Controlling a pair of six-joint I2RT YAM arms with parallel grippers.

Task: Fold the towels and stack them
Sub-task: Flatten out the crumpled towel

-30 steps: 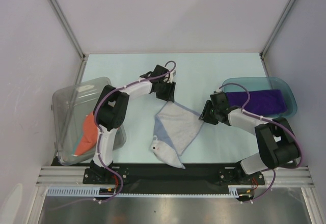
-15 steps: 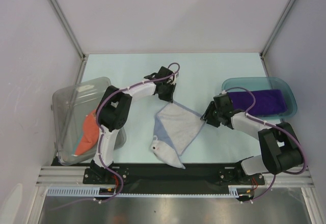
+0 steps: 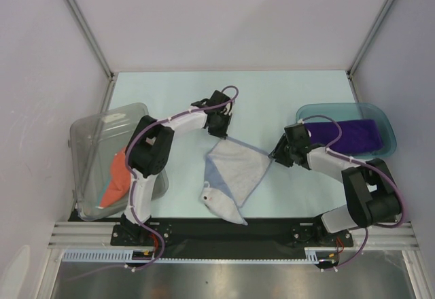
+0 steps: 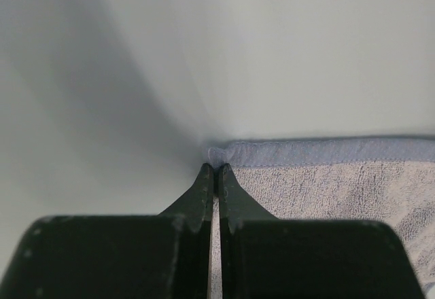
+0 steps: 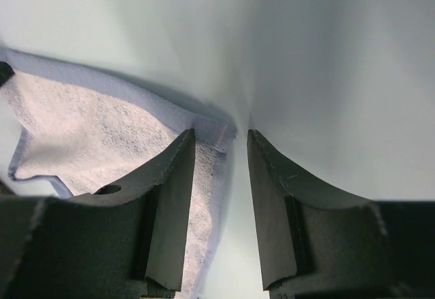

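Observation:
Next, my right gripper grabs the light blue towel's loose hemmed corner (image 3: 271, 156) (image 5: 221, 135), opposite my left gripper's corner. Then I stretch and fold that edge of the towel.
A light blue towel (image 3: 234, 170) with a whitish-grey back lies crumpled in the middle of the table. My left gripper (image 3: 221, 134) is shut on its far corner. In the left wrist view the closed tips (image 4: 216, 170) pinch the hemmed corner of the cloth (image 4: 326, 177). My right gripper (image 3: 275, 155) is open at the towel's right corner. In the right wrist view that corner (image 5: 88, 122) reaches into the gap between the spread fingers (image 5: 221, 136). A purple towel (image 3: 343, 134) lies in the teal tray. An orange-brown towel (image 3: 119, 170) sits in the clear bin.
The teal translucent tray (image 3: 387, 126) stands at the right, just behind the right arm. The clear plastic bin (image 3: 95, 136) lies at the left edge next to the left arm's base. White walls enclose the table on three sides.
My left gripper has closed on the towel's far corner and drawn slightly left. The right gripper has edged in around the right corner, still open.

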